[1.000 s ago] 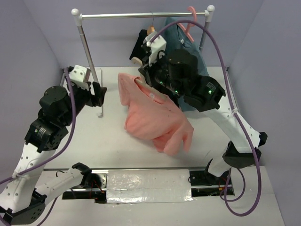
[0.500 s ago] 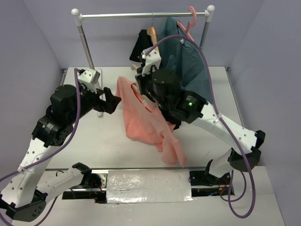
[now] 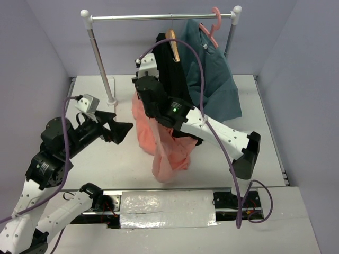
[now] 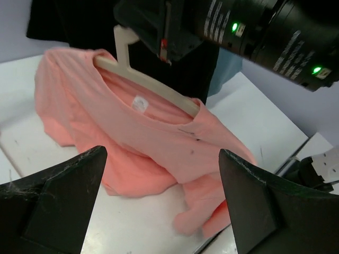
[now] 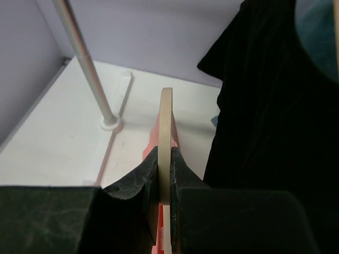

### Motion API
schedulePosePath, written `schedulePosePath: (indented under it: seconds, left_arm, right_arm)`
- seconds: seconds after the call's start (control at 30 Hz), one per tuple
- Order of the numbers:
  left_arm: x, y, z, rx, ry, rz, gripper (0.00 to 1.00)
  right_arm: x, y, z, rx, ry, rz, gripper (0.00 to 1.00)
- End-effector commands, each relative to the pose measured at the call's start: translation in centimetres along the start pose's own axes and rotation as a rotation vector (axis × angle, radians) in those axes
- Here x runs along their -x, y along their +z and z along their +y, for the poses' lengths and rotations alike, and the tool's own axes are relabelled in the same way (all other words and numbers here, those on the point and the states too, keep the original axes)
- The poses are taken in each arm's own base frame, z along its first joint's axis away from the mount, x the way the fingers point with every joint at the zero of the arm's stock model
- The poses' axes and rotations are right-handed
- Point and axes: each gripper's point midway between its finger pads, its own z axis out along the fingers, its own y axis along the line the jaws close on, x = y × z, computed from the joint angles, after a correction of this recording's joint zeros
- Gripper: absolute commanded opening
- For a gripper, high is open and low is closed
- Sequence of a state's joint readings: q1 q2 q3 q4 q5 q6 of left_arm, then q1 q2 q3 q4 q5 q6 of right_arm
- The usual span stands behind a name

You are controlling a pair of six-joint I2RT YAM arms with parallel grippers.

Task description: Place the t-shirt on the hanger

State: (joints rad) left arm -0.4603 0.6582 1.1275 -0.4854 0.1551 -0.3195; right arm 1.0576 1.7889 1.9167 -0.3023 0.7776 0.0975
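Observation:
My left gripper grabs the t-shirt's near shoulder (image 3: 155,128) (image 4: 205,120) over the hanger's arm next, leaving the hanger's hook free to hang on the bar.
The salmon t-shirt (image 3: 161,145) hangs off the pale beige hanger, its hem trailing on the table. In the left wrist view the hanger (image 4: 153,84) sits inside the t-shirt's (image 4: 159,132) neck, both shoulder ends tucked under the collar. My right gripper (image 3: 144,100) is shut on the hanger's neck; the right wrist view shows the hanger (image 5: 166,132) edge-on between the jaws of the gripper (image 5: 166,169), with a sliver of t-shirt (image 5: 152,138) below. My left gripper (image 3: 126,128) is open and empty, just left of the shirt, not touching it (image 4: 161,153).
A metal clothes rail (image 3: 159,17) on two posts (image 3: 100,58) stands at the back. A black shirt (image 3: 172,69) on a brown hanger (image 3: 172,39) and a teal shirt (image 3: 217,74) on a pink hanger (image 3: 213,26) hang from it, close behind my right arm.
My right arm has swung left and forward with the hanger, and the t-shirt now hangs down from it. My left gripper has dropped lower and drawn slightly closer to the shirt.

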Motion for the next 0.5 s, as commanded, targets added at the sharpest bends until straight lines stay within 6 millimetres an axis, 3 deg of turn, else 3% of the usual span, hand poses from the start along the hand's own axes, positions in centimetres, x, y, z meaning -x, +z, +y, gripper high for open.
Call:
schedulePosePath:
  seconds: [0.0, 0.13, 0.23, 0.37, 0.47]
  left_arm:
    - [-0.1, 0.8, -1.2, -0.057, -0.054, 0.040, 1.00]
    - [-2.5, 1.2, -0.1, 0.005, -0.131, 0.108, 1.00]
    - [-4.6, 1.4, -0.3, -0.026, -0.170, 0.126, 1.00]
    - [-4.4, 0.4, -1.2, -0.096, -0.146, 0.043, 0.99]
    - [-4.4, 0.2, -0.4, -0.046, -0.146, 0.028, 1.00]
  right_arm:
    - [6.6, -0.8, -1.4, -0.131, 0.172, -0.165, 0.00]
    - [5.8, 0.5, -1.7, -0.245, 0.182, -0.185, 0.00]
    - [5.5, 1.0, -1.5, -0.272, 0.223, -0.198, 0.00]
    - [4.2, 2.0, -0.8, -0.334, 0.218, -0.211, 0.00]
    - [3.7, 2.1, -1.2, -0.410, 0.198, -0.244, 0.00]
